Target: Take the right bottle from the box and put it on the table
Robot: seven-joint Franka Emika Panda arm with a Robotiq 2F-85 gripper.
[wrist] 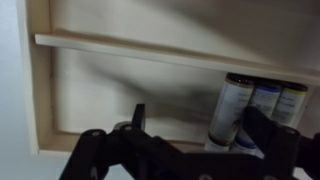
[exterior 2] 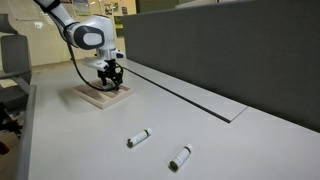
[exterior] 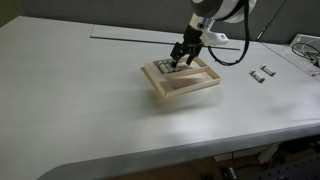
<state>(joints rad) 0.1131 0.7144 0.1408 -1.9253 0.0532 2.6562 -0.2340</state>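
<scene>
The robot's gripper should close on the pale-labelled bottle (exterior: 181, 66) (wrist: 230, 113) now: the bottle is between its open fingers, and the bottle's side away from the bluish bottles is free, so closing now would hold the bottle.
The box is a shallow beige wooden tray (exterior: 190, 88) on the white table (exterior: 80, 100), and it shows in both exterior views (exterior 2: 93, 98). In the wrist view, three small bottles lie side by side against the tray's rim (wrist: 120, 48): one with a pale label (wrist: 233, 105), one with a blue band and one with a yellow band. My gripper (wrist: 200, 120) is lowered into the tray (exterior: 181, 61) (exterior 2: 110, 83). It is open. The pale-labelled bottle lies between the fingers, close to one of them. I cannot tell which is the right bottle.
Two more small bottles lie loose on the table away from the tray (exterior 2: 139, 138) (exterior 2: 181, 157), also seen in an exterior view (exterior: 262, 75). A long dark slot (exterior 2: 185, 98) runs along the table. A grey partition (exterior 2: 240, 50) stands behind it.
</scene>
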